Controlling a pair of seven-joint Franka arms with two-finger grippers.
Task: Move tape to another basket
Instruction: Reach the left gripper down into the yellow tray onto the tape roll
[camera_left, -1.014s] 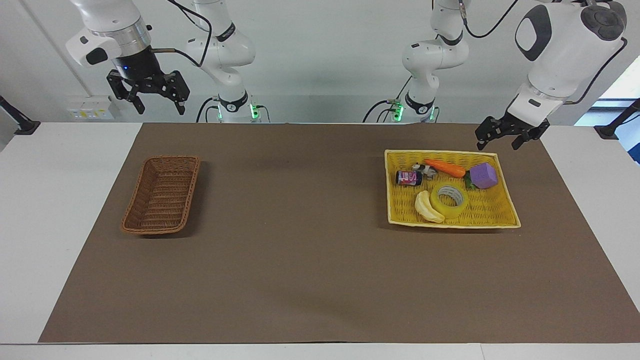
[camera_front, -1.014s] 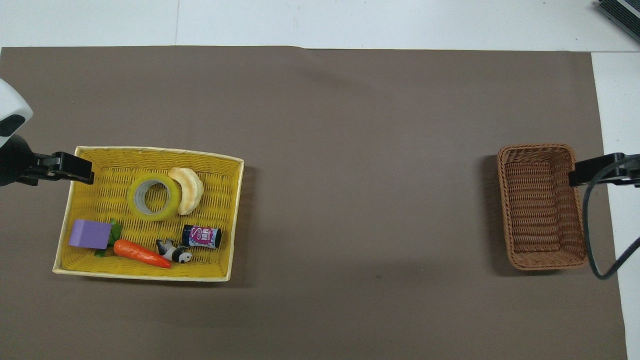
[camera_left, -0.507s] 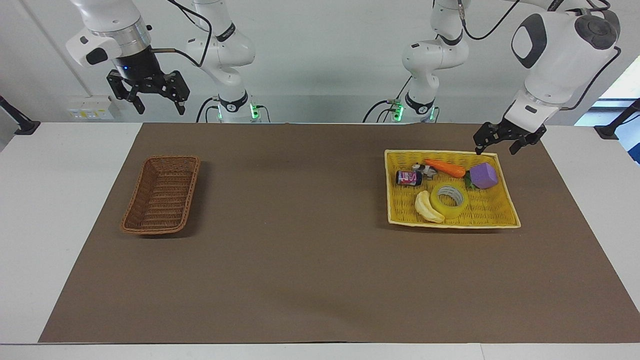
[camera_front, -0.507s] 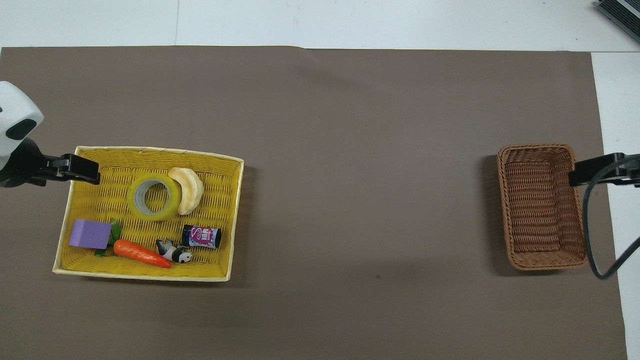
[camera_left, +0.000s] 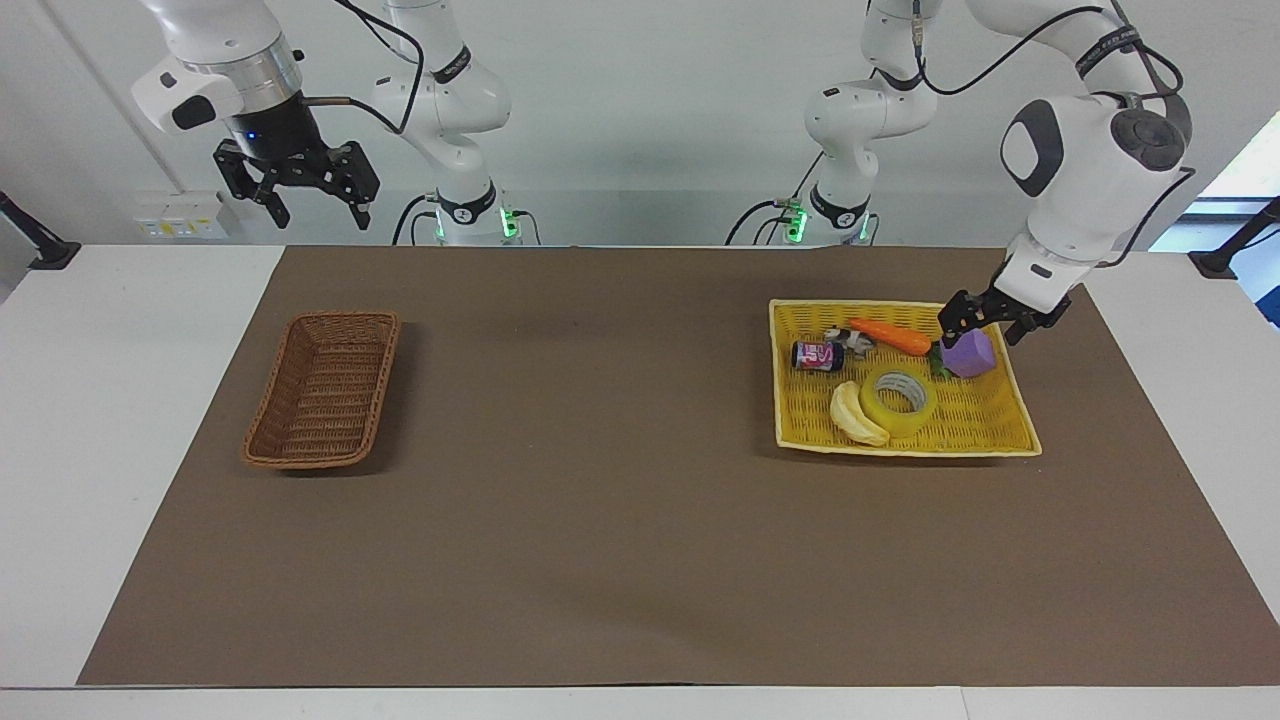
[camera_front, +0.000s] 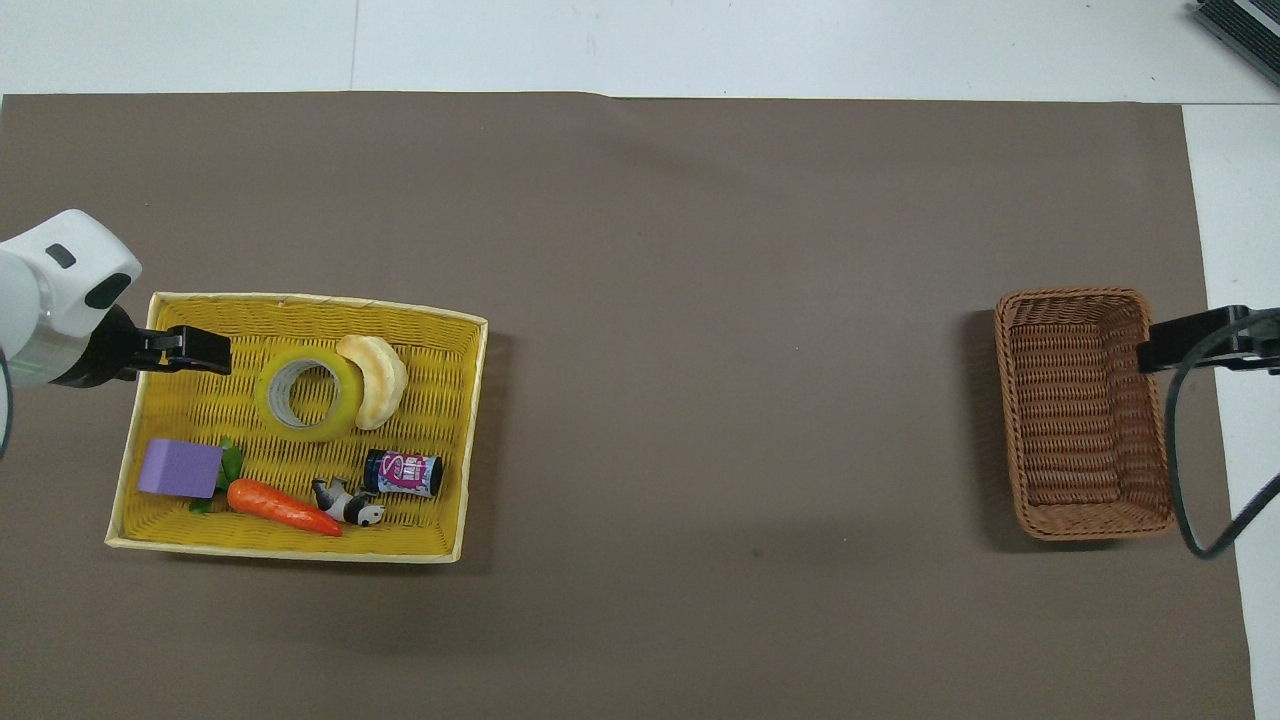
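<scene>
The tape is wide across and has an open hole (camera_front: 314, 395), so my left gripper should pick it up next by its narrow ring side (camera_front: 266, 394).
The tape (camera_left: 900, 421) is a yellow roll lying flat in the yellow tray (camera_left: 985, 420), beside a pale banana (camera_left: 855, 413). It also shows in the overhead view (camera_front: 343, 412). My left gripper (camera_left: 983, 328) is open and empty, low over the tray's rim toward the left arm's end, apart from the tape. In the overhead view the left gripper (camera_front: 205, 352) is over the tray's end. The brown wicker basket (camera_left: 322, 385) is empty, toward the right arm's end of the table (camera_front: 1085, 410). My right gripper (camera_left: 293, 200) (camera_front: 1165, 350) waits open, raised beside that basket.
The tray also holds a carrot (camera_left: 890, 337), a small dark can (camera_left: 817, 356) and a panda figure (camera_left: 850, 342), all nearer to the robots than the tape. A brown mat (camera_left: 600, 480) covers the table between tray and basket.
My left gripper has come down over the tray's rim. The right arm and all objects have not moved.
</scene>
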